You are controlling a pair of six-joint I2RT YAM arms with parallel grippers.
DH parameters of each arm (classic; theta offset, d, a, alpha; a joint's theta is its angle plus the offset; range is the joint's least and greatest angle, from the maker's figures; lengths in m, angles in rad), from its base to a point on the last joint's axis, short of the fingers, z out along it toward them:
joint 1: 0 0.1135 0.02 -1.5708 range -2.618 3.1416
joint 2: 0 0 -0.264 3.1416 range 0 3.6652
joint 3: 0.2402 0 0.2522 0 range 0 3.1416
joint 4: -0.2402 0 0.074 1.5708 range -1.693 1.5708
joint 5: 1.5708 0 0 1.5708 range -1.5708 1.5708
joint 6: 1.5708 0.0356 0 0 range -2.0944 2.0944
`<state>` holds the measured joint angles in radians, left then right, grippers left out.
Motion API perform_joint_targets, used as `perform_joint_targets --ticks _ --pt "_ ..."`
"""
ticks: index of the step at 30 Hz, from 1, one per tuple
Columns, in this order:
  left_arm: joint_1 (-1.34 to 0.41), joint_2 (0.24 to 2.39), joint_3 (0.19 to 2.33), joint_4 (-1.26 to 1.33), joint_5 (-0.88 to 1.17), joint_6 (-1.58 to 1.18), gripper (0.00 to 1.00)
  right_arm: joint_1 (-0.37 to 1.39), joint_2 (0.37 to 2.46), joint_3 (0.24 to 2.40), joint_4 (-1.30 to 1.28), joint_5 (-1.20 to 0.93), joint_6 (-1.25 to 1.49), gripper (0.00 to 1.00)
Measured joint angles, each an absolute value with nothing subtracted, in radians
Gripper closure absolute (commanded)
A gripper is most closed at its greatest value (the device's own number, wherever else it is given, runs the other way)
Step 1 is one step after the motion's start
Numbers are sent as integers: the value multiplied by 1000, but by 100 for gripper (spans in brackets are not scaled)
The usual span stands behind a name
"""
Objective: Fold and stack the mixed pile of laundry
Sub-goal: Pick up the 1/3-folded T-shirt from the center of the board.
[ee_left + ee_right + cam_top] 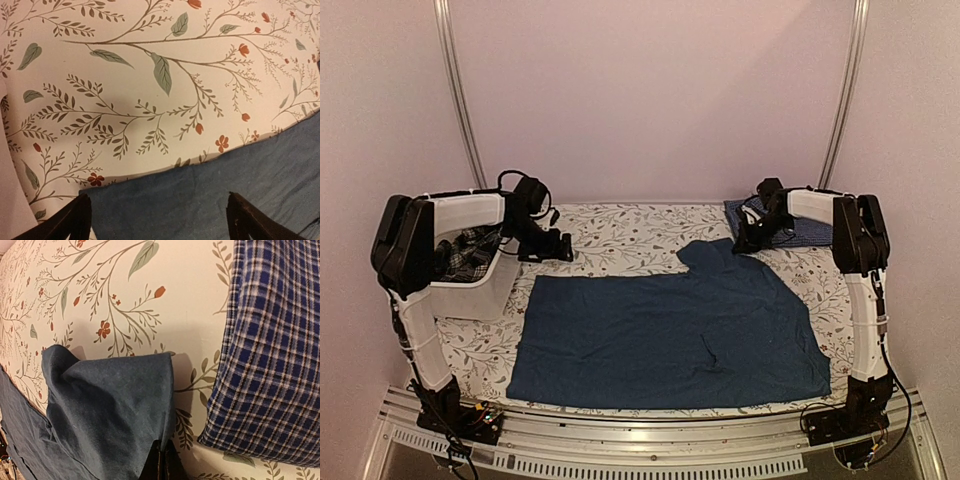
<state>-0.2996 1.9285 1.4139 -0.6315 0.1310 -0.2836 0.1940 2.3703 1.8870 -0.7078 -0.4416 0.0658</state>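
I should next grab the blue T-shirt's far corner (541,281) (94,200) beside the tub with my left gripper. Then both grippers can fold the far edge of the blue T-shirt over.
A plain dark blue T-shirt (670,335) lies spread flat across the middle of the table. My right gripper (745,243) is shut on its far right corner, pinching a raised fold of the blue cloth (115,405); the gripper (162,460) shows at the bottom of the right wrist view. My left gripper (555,245) is open and empty over the shirt's far left edge (200,200), its fingers (75,220) wide apart. A folded blue-and-white check shirt (790,228) lies at the far right, also in the right wrist view (270,350). A black-and-white plaid piece (470,250) sits in the tub.
A white plastic tub (485,285) stands at the left by my left arm. The floral tablecloth (630,235) covers the table, and shows in the left wrist view (150,75). Metal rails run along the near edge (640,440).
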Motion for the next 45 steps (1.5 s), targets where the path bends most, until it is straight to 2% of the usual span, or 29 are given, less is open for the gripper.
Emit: perform_joint_targets --ticks 8,17,34,41,44,45 --pt "-295 2037 1532 -729 81 -70 27 165 2281 1887 -710 -425 82 100" --pt "-274 2072 1538 -812 27 121 45 155 2249 1876 -710 -427 90 100" --pt "-279 2139 1556 -804 -118 307 65 155 2249 1851 -709 -430 94 100" --pt "-281 2140 1556 -801 -93 325 85 155 2249 1851 -708 -430 94 100" --pt "-281 2140 1555 -802 -80 331 100 155 2249 1851 -708 -430 94 100" --pt "-281 2140 1555 -800 -78 325 100 155 2249 1851 -708 -430 94 100"
